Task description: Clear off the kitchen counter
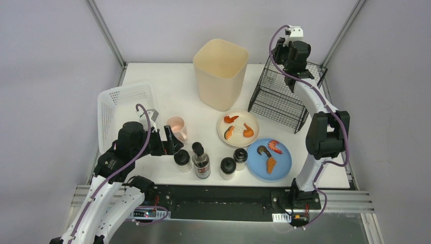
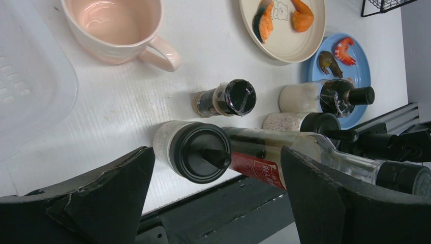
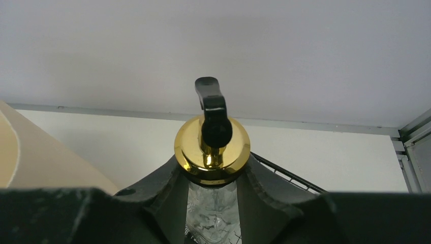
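The wire rack's wires are on either side of the upright glass dispenser bottle, so my right gripper opens next. The bottle would end in the rack.
The white kitchen counter (image 1: 167,86) holds a pink mug (image 1: 177,127), a beige plate (image 1: 252,138) and a blue plate (image 1: 284,165) with food pieces, a dark sauce bottle (image 1: 201,161) and four black-capped shakers (image 1: 182,159). My left gripper (image 1: 170,140) is open and empty, low over the counter between the mug and the nearest shaker (image 2: 195,151). In the left wrist view that gripper (image 2: 218,198) frames the shaker and the sauce bottle (image 2: 305,152). My right gripper (image 3: 213,198) is shut on a glass dispenser bottle (image 3: 213,147) with a gold collar and black spout. It is raised at the back, over the wire rack.
A white perforated basket (image 1: 122,109) stands at the left edge. A tall beige bin (image 1: 221,71) stands at the back centre. A black wire rack (image 1: 284,99) stands at the back right under my right gripper (image 1: 285,53). The metal-framed front edge runs just in front of the shakers.
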Controlling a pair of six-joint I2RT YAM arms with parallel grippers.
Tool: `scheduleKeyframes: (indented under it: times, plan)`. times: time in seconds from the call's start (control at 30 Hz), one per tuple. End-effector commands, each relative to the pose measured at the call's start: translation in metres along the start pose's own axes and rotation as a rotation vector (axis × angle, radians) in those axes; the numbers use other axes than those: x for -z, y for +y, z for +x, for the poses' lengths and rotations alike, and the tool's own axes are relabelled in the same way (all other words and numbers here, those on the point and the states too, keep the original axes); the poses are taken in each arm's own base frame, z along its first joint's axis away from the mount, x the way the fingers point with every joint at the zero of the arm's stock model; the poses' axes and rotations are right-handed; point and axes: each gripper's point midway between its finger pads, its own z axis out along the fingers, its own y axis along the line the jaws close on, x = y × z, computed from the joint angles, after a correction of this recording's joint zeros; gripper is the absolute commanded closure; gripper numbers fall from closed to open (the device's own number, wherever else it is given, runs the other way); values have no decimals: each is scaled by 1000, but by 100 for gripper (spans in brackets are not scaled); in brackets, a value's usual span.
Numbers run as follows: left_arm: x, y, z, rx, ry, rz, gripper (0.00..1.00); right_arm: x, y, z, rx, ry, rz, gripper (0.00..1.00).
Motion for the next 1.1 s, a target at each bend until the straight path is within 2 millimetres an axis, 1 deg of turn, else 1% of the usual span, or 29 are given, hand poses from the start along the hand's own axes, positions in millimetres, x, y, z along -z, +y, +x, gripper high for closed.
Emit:
scheduleKeyframes:
  times: [0.0, 0.07, 0.13, 0.17, 0.27, 0.33, 0.4, 0.47, 0.57, 0.6, 0.77, 0.93, 1.07]
  plan:
    - [-2, 0, -6, 8, -20, 2, 0, -4, 22, -19, -20, -84, -53, 91]
    - [-2, 0, -5, 9, -17, 3, 0, -5, 24, -16, -15, -81, -52, 80]
    - [-2, 0, -6, 10, -16, 4, 0, -5, 24, -15, -12, -88, -43, 65]
    - [-3, -1, -5, 10, -14, 5, 0, -4, 23, -15, -10, -90, -40, 59]
    - [-3, -1, -5, 9, -14, 6, 0, -3, 26, -15, -5, -91, -44, 48]
    - [-2, -1, -5, 10, -14, 6, 0, -1, 22, -18, -2, -98, -15, 42]
    - [-3, -1, -5, 10, -12, 6, 0, 2, 23, -22, 2, -108, -10, 36]
    - [-2, -1, -6, 9, -15, 6, 0, 6, 23, -28, 5, -121, -1, 33]
    - [-3, 0, -5, 10, -13, 4, 0, 13, 20, -38, 8, -142, 19, 30]
    - [-3, 0, -5, 11, -14, 3, 0, 17, 19, -43, 7, -153, 30, 29]
    - [-2, 0, -6, 10, -21, 3, 0, 38, 6, -57, 13, -180, 95, 25]
    - [-1, 0, -7, 9, -25, 3, 0, 57, 0, -59, 27, -170, 127, 19]
    - [0, 0, -7, 9, -32, 1, 0, 73, -9, -60, 25, -146, 172, 17]
